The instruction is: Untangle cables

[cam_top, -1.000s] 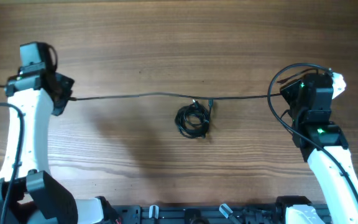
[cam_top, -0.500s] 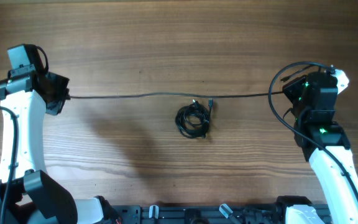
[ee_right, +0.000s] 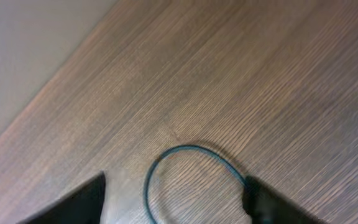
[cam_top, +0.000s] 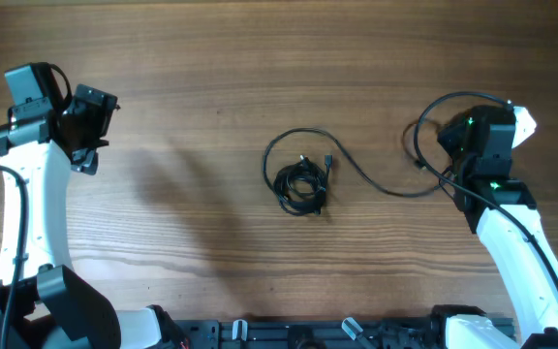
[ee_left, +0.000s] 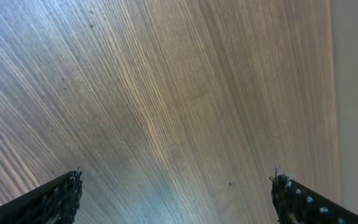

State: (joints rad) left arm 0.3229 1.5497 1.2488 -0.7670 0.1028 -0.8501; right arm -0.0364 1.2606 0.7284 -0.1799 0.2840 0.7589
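Observation:
The right gripper grabs the loose cable by its slack loop (cam_top: 406,142) next, away from the knot (cam_top: 301,187), to pull the cable free and untangle it.
A small knot of black cables (cam_top: 301,187) lies at the table's middle. One loose cable (cam_top: 376,184) arcs over the knot and snakes right toward my right gripper (cam_top: 441,155). In the right wrist view that cable (ee_right: 185,149) lies slack in a loop on the wood between the fingers of my right gripper (ee_right: 176,199), whose jaws stand apart; it runs up against the right-hand finger. My left gripper (cam_top: 92,129) is at the far left, away from every cable. In the left wrist view my left gripper (ee_left: 179,193) is open wide with only bare wood between its fingers.
Thicker black arm wires (cam_top: 424,126) loop beside the right arm. The table's far edge shows in both wrist views, at the upper left (ee_right: 36,99) and along the right side (ee_left: 334,93).
The cable stretched taut between both grippers has been let go. Both grippers opened; the cable fell slack, its left end springing back to curl round the knot.

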